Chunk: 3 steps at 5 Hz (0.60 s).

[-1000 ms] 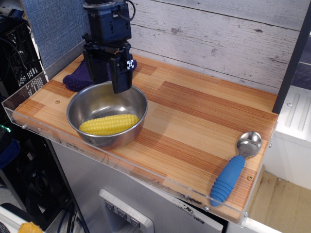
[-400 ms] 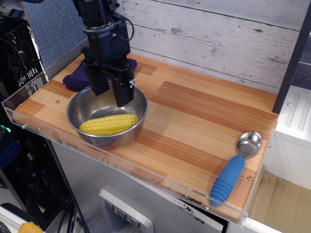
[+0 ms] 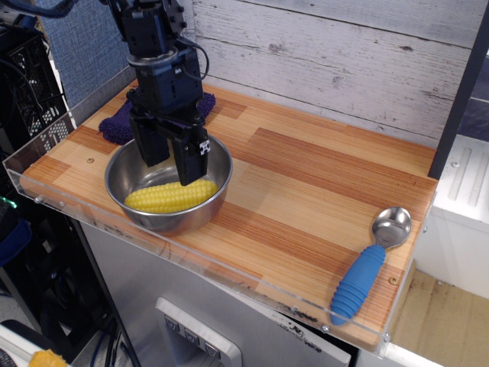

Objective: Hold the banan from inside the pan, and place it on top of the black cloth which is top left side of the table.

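Note:
My gripper next needs to grip the yellow corn cob by its middle (image 3: 171, 197), to move the cob from the steel bowl onto the dark purple cloth (image 3: 116, 126).
The yellow corn cob, the banan (image 3: 172, 196), lies on its side in the steel bowl, the pan (image 3: 211, 200), at the table's front left. My black gripper (image 3: 170, 169) hangs over the bowl's back half, open, with its fingers spread and their tips just above the cob. One finger (image 3: 189, 161) reaches down to the cob's top. The dark purple cloth (image 3: 116, 126) lies behind the bowl at the back left, partly hidden by the gripper.
A blue-handled spoon (image 3: 370, 264) lies at the table's front right corner. The wood-plank table (image 3: 306, 183) has a clear acrylic rim (image 3: 46, 157) along the left and front. A white plank wall stands behind.
My gripper has come down and slightly forward, from above the bowl's back rim into the bowl, close over the cob. The cob and the bowl have not moved.

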Available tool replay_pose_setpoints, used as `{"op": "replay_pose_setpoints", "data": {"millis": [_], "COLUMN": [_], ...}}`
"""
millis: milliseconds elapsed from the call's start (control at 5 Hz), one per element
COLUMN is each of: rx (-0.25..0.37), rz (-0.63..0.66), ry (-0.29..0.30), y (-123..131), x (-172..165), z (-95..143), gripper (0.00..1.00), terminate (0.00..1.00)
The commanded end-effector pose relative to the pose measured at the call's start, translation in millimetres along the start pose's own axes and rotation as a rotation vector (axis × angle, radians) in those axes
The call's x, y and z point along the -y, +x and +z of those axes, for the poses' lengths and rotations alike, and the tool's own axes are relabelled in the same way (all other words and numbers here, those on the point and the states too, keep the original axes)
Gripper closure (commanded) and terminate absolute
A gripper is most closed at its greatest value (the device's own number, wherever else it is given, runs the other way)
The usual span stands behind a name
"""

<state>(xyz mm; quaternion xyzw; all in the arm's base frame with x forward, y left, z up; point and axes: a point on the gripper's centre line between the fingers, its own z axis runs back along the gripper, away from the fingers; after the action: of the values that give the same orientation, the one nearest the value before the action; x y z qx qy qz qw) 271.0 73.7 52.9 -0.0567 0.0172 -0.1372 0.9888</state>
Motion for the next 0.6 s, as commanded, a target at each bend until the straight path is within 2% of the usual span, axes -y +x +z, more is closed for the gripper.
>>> {"op": "replay_pose_setpoints", "data": {"millis": [0, 200, 400], "rx": [-0.053, -0.114, -0.149], "rz": [-0.042, -0.027, -0.011], "ry": [0.081, 0.107, 0.126], "y": [-7.1, -2.4, 1.8], "x": [-5.9, -10.0, -10.4], "z": [-8.5, -18.3, -20.4], "gripper": [0.0, 0.0, 0.0], "terminate": [0.0, 0.0, 0.0]}}
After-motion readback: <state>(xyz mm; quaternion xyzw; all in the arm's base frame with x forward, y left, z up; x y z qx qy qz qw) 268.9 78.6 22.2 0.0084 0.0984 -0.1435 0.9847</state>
